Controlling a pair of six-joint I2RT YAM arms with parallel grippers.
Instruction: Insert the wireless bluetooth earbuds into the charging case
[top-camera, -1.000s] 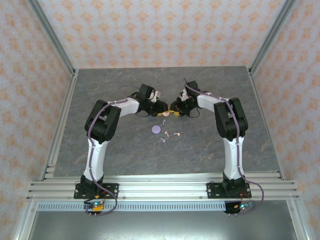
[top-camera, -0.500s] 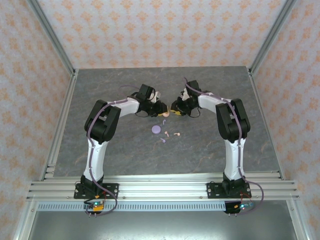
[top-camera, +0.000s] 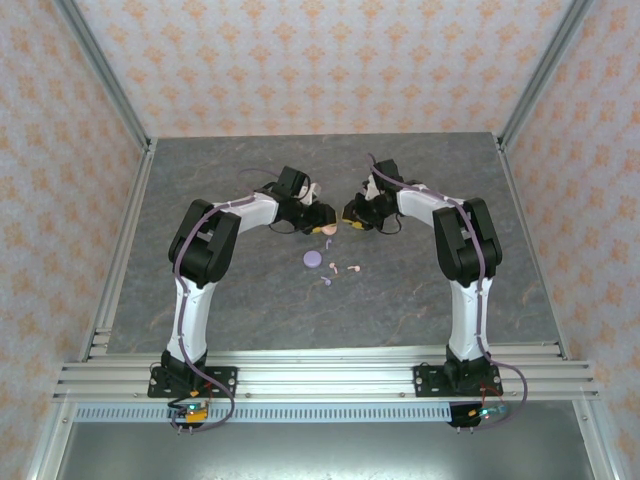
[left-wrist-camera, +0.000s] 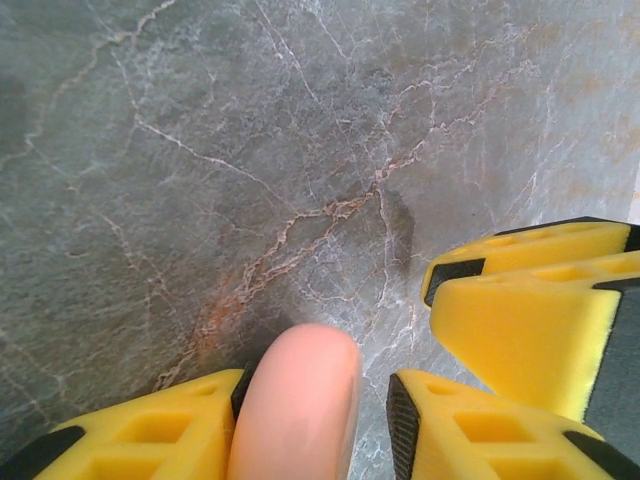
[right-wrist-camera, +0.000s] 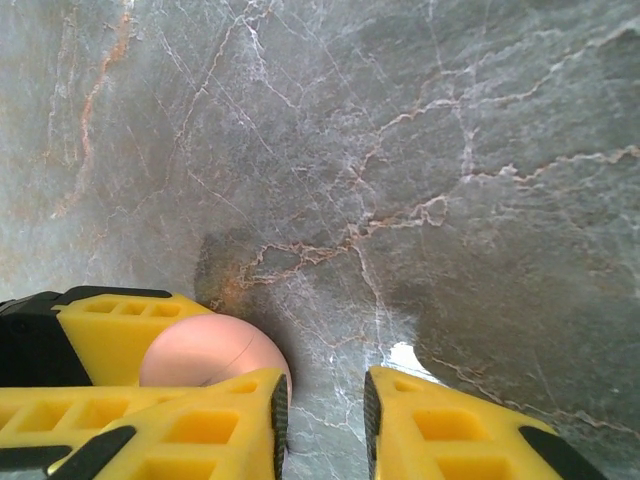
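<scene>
My left gripper grabs the pale pink charging case's broad faces next, to leave its rim exposed to my right gripper for opening and earbud insertion.
The pale pink round charging case stands on edge between my left gripper's jaws. It rests against the left pad, with a gap to the right pad, so that gripper is open. From above, the pink case lies between my left gripper and right gripper. My right gripper is slightly open on bare table, the pink case just outside its left finger. A lavender case lies nearer me, with two pink earbuds and lavender earbuds scattered around it.
The grey marbled table is fenced by aluminium rails at the sides and patterned walls beyond. The two grippers' yellow fingers sit almost tip to tip; the right arm's fingers show beside the left gripper.
My left gripper's jaws have spread, and a gap now shows beside the pink case. The right gripper has drawn back slightly to the right. The loose earbuds and the lavender case have not moved.
</scene>
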